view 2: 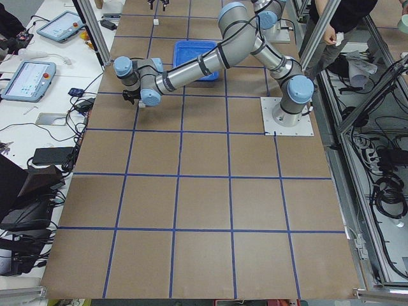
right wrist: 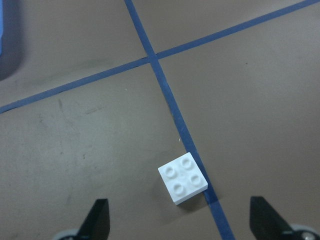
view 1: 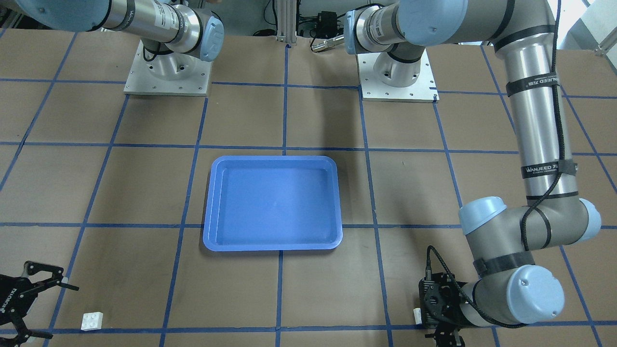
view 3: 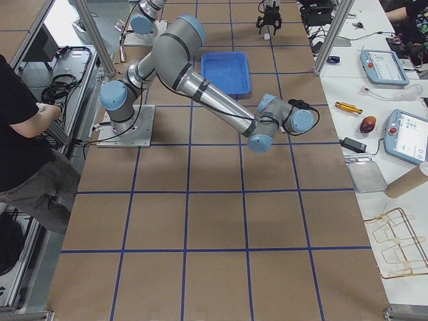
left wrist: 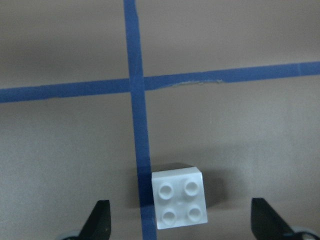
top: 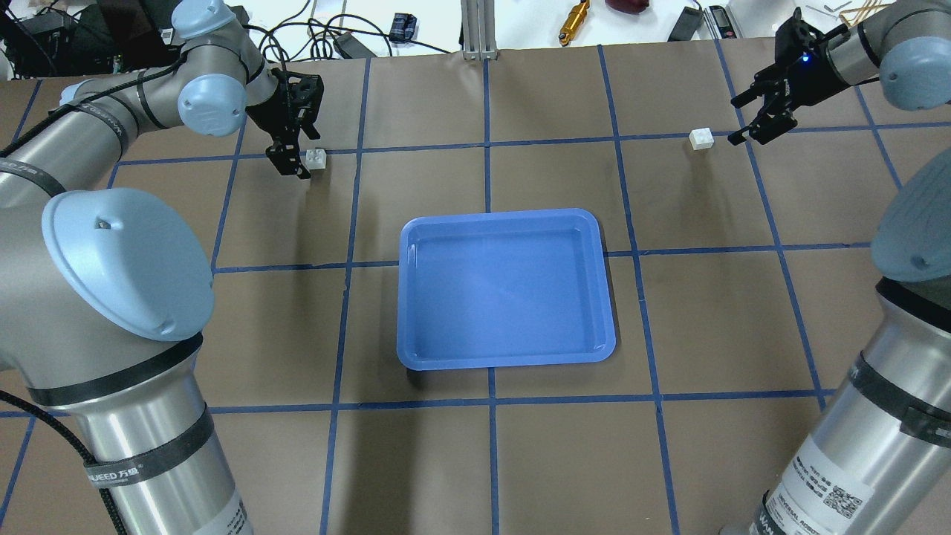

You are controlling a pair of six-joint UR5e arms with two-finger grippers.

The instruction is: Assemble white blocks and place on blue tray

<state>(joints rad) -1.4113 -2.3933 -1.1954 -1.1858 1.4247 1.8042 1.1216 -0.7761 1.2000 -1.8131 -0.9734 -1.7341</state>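
Note:
My left gripper is ready to close on the white block now. Its fingers are on either side of the block, level with the block's studded top.
The blue tray lies empty at the table's middle. One white block sits on the table at the far left, beside a blue tape line. My left gripper hovers over it, open; in the left wrist view the block lies between the two fingers. The other white block sits at the far right. My right gripper is open just to its right and above; in the right wrist view this block lies a little ahead of the open fingers.
Blue tape lines form a grid on the brown table. Cables, tools and an aluminium post line the far edge beyond the table. The arm bases stand at the robot's side. An operator stands beside the table.

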